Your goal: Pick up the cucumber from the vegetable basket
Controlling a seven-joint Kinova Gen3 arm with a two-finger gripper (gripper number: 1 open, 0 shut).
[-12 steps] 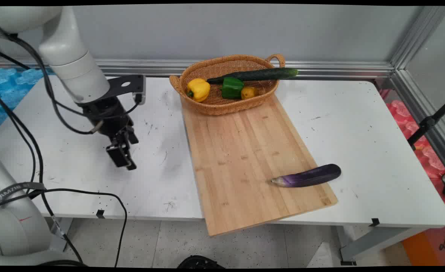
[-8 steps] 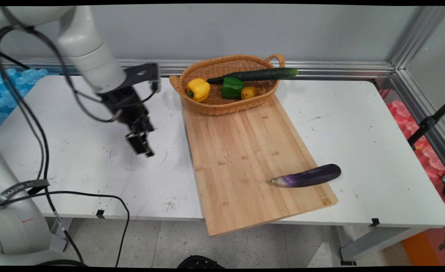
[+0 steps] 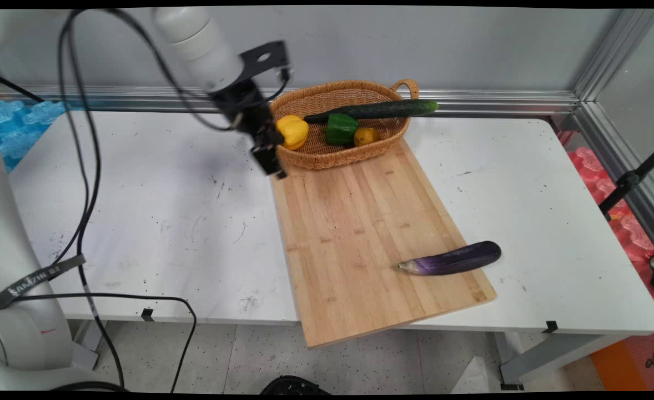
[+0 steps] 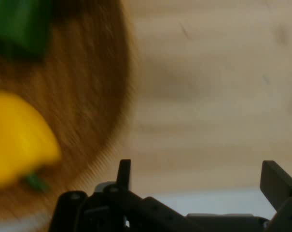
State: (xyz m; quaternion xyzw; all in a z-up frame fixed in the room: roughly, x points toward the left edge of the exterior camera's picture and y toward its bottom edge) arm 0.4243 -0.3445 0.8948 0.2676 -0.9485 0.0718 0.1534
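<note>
My gripper is to lift the long dark green cucumber out of the wicker basket (image 3: 327, 158), so it should next grab the cucumber by its middle (image 3: 375, 110).
My gripper (image 3: 271, 164) hangs open and empty just left of the wicker basket (image 3: 327, 158), over the far left corner of the wooden cutting board (image 3: 360, 233). Nearest to it is the yellow bell pepper (image 3: 293, 131) in the basket's left end. A green bell pepper (image 3: 340, 129), a small yellow pepper (image 3: 365, 135) and a long cucumber (image 3: 377, 110) also lie in the basket. In the hand view my open gripper (image 4: 199, 176) looks down on the board (image 4: 213, 96), with the basket (image 4: 88, 111), yellow pepper (image 4: 18, 140) and green pepper (image 4: 20, 24) at left.
A purple eggplant (image 3: 452, 259) lies across the board's near right edge, partly on the white table (image 3: 138, 222). Black cables (image 3: 82, 166) hang from the arm at left. An aluminium frame rail (image 3: 499, 103) runs along the wall behind the table.
The arm has swung up and to the right, carrying the gripper from over the bare table at left to the basket's left side.
</note>
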